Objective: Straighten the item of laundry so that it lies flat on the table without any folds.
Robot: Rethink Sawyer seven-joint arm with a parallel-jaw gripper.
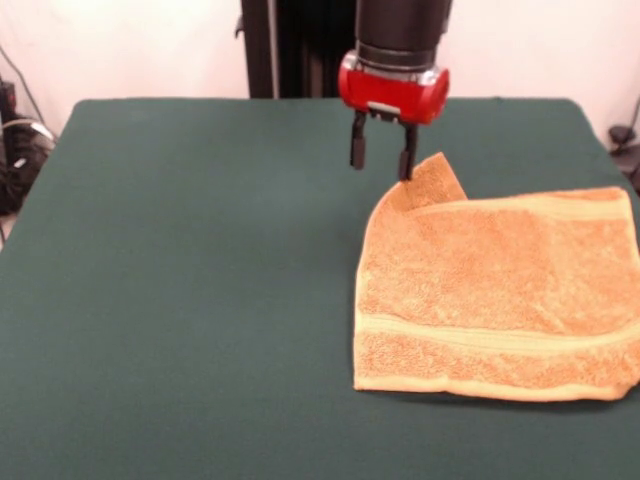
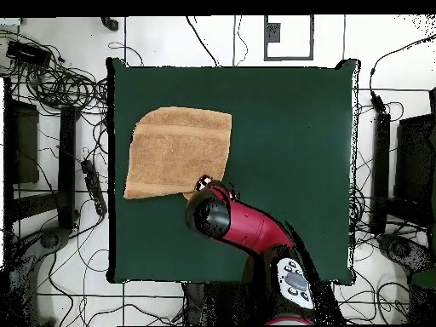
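I should next pick up the orange-tan towel by its folded corner flap (image 1: 436, 182), because it is folded under and pokes out past the edge of the cloth (image 1: 490, 265).
The orange-tan towel (image 1: 500, 290) lies on the right side of the dark green table (image 1: 200, 250), mostly spread out. Its far left corner (image 1: 437, 180) is folded under and pokes out past the far edge as a small flap. A woven band runs along the near part. My gripper (image 1: 382, 158) hangs just above the table at that corner, open and holding nothing. One fingertip (image 1: 407, 165) is right beside the flap. In the overhead view the towel (image 2: 179, 149) lies at the table's (image 2: 289, 128) left, and the arm's head covers most of the gripper (image 2: 203, 183).
The towel's right edge reaches the picture's right border in the front view, close to the table's edge. The black pedestal (image 1: 300, 45) stands behind the table. Cables and dark equipment (image 2: 60, 128) lie on the floor around the table.
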